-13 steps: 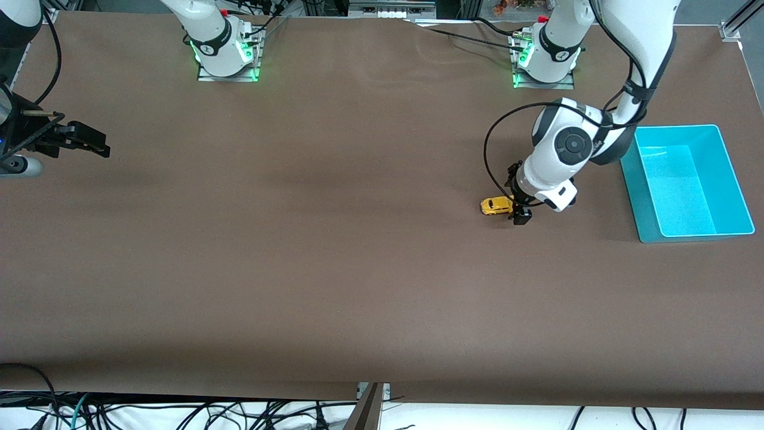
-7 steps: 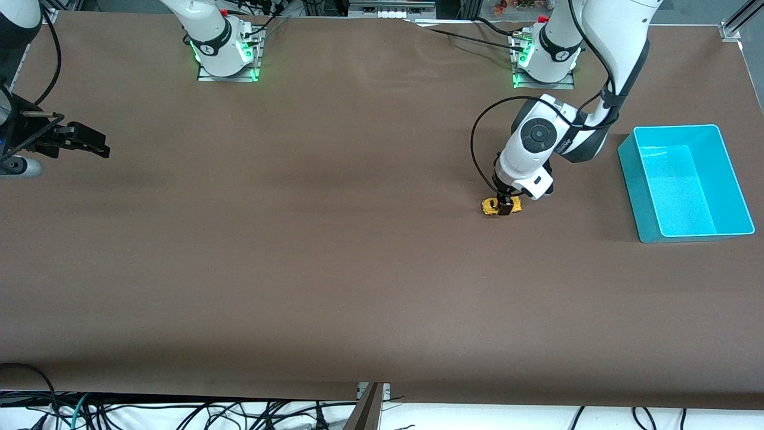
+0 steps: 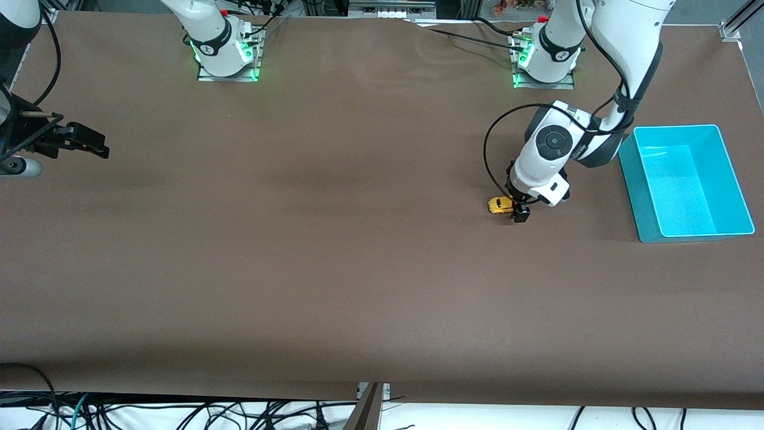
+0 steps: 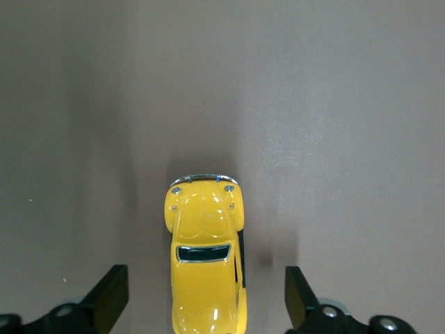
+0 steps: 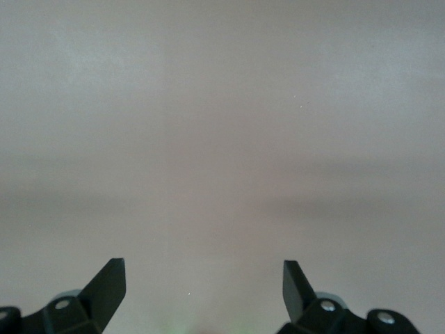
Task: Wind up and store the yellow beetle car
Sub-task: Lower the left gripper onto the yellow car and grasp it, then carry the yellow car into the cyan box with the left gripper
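My left gripper should close on the yellow beetle car now, because its fingers are on both sides of the yellow beetle car's rear body [image 3: 499, 205] [image 4: 205, 292].
The yellow beetle car [image 3: 500, 205] stands on the brown table, a little way from the blue bin toward the right arm's end. My left gripper [image 3: 518, 210] is low at the car's rear end and is open. In the left wrist view the car [image 4: 205, 257] lies between the two fingers [image 4: 111, 296] with a clear gap on each side, and my left gripper [image 4: 205, 299] does not touch it. My right gripper [image 3: 89, 143] waits open and empty over the right arm's end of the table; its wrist view shows only bare table between the parted jaws of my right gripper [image 5: 204, 285].
An open, empty blue bin [image 3: 725, 230] stands at the left arm's end of the table, beside the left arm's wrist. Cables hang off the table's edge nearest the front camera.
My left gripper swung toward the right arm's end over the car, then came back toward the bin. The car's visible front end sits slightly closer to the bin. The right arm has not moved.
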`<state>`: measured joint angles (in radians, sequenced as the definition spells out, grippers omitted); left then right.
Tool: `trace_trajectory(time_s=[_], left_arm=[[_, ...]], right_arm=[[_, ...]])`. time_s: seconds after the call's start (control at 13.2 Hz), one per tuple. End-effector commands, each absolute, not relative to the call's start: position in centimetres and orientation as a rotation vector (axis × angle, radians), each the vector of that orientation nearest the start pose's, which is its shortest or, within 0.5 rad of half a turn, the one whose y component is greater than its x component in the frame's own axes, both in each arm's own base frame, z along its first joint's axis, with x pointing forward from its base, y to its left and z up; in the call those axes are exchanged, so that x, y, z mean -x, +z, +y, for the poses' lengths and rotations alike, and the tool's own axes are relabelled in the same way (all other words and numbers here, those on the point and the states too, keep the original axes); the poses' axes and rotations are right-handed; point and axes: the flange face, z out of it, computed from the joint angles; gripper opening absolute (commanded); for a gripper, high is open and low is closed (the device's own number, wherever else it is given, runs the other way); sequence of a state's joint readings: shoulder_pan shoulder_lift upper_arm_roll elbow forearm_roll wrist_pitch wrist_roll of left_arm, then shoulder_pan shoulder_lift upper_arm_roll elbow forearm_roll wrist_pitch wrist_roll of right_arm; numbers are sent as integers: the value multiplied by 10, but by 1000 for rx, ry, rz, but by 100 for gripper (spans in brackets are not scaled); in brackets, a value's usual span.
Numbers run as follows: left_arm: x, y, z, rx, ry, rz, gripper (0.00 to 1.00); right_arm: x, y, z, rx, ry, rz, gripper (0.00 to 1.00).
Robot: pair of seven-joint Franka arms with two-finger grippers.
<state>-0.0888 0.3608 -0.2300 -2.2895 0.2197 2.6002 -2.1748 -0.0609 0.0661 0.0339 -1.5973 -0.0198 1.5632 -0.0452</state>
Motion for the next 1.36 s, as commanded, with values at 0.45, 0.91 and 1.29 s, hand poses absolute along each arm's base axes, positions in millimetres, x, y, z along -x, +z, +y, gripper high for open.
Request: trace_trajectory(time_s=[0.45,0.91,1.29], left_arm=[[-512,226,-156,-2052,123,2395,0],[-571,353,-28,-2121,12,2595,0],[-537,373,135,-2321,-191,2469,0]], right_arm=[[-570,579,-20,3164,142,-17,100],[-570,579,-20,3164,142,-17,100],[-570,579,-20,3164,140,-16,100]])
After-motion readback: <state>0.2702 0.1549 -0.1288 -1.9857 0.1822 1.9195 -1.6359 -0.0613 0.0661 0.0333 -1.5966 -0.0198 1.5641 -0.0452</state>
